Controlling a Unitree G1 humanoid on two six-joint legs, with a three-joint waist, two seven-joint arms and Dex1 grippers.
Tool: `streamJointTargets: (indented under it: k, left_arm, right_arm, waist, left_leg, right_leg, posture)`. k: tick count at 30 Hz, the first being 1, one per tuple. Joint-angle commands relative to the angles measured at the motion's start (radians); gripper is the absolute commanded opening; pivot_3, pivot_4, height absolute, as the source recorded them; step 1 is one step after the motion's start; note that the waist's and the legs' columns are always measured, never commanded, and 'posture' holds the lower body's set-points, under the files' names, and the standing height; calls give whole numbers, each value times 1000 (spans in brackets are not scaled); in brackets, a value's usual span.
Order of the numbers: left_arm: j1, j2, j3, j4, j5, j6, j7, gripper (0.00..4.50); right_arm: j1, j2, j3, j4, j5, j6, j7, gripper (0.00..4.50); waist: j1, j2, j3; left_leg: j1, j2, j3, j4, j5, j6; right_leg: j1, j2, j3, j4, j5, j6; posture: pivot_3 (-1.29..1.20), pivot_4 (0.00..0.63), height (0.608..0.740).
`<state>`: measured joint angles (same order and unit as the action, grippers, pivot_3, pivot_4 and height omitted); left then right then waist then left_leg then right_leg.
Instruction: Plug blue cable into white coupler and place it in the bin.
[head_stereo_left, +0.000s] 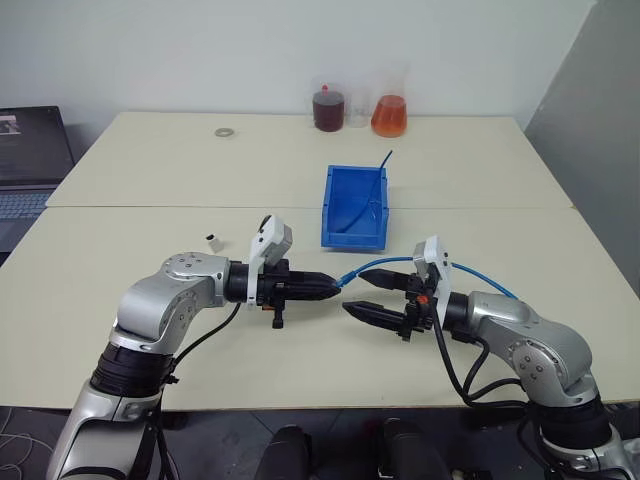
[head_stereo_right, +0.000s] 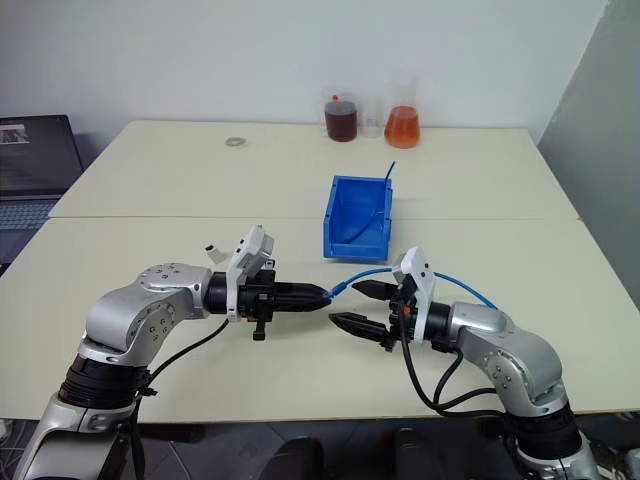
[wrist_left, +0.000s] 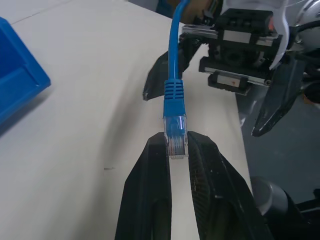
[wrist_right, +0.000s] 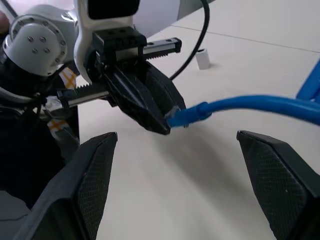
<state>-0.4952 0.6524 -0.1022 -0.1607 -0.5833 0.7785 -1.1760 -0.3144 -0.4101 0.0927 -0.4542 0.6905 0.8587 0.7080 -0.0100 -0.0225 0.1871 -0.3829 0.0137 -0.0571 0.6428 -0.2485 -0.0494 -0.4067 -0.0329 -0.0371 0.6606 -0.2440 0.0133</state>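
Note:
My left gripper's fingers are covering the clear plug, so my right gripper next needs to grab the blue cable by its boot just behind the plug (head_stereo_left: 348, 278).
My left gripper (head_stereo_left: 335, 288) is shut on the clear plug (wrist_left: 175, 132) of the blue cable (head_stereo_left: 372, 267), held just above the table and pointing right. The light-blue cord arcs away past my right arm to the table. Facing it a short way off, my right gripper (head_stereo_left: 365, 296) is open, one finger behind and one in front, with the cord passing beyond the tip of its right finger in the right wrist view. The white coupler (head_stereo_left: 213, 241) stands alone on the table, behind my left arm. The blue bin (head_stereo_left: 353, 240) sits beyond both grippers.
A darker blue cable (head_stereo_left: 383, 165) lies in the bin and sticks out over its back rim. Two beakers, one with dark red liquid (head_stereo_left: 328, 108) and one with orange (head_stereo_left: 389, 115), stand at the table's far edge. A small ring (head_stereo_left: 223, 131) lies far left; a laptop (head_stereo_left: 30, 160) sits beside the table.

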Motion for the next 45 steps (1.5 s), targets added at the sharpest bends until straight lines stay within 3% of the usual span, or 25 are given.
streamJointTargets:
  k: [1,12,15,29,36,38,45]
  left_arm:
    - [-4,19,7,-35,-20,-5,-22,216]
    - [1,32,-5,-47,-15,-27,-30,216]
    - [2,33,-4,-55,-18,-26,-29,216]
    - [15,44,-8,-78,-14,-34,-44,216]
    - [28,44,-12,-71,9,-91,-46,216]
    - [33,46,-10,-63,17,-99,-39,918]
    - [60,48,-14,-51,49,-150,-27,2268]
  right_arm:
    - [-40,6,-22,-10,49,15,1,4075]
    - [-88,14,-6,11,98,52,10,4075]
    - [-95,12,4,21,98,55,14,3592]
    - [-110,12,22,38,97,55,28,97]
    - [-114,11,19,46,91,47,33,90]
    - [-115,12,18,48,90,44,33,89]
    - [-113,7,17,57,78,30,37,78]
  waist:
    - [0,0,0]
    - [0,0,0]
    - [0,0,0]
    - [0,0,0]
    - [0,0,0]
    - [0,0,0]
    - [0,0,0]
  left_leg:
    - [0,0,0,0,0,0]
    - [0,0,0,0,0,1]
    - [0,0,0,0,0,1]
    - [0,0,0,0,-1,1]
    - [0,0,0,0,-1,2]
    - [0,0,0,0,-1,2]
    - [0,0,0,0,-1,2]
  right_leg:
    - [0,0,0,0,0,0]
    - [0,0,0,0,0,0]
    - [0,0,0,0,0,0]
    - [0,0,0,0,0,0]
    - [0,0,0,-1,0,0]
    - [0,0,0,-1,0,0]
    - [0,0,0,-1,0,0]
  posture:
    - [0,150,740]
    - [0,150,740]
    - [0,150,740]
    - [0,150,740]
    - [0,150,740]
    - [0,150,740]
    - [0,150,740]
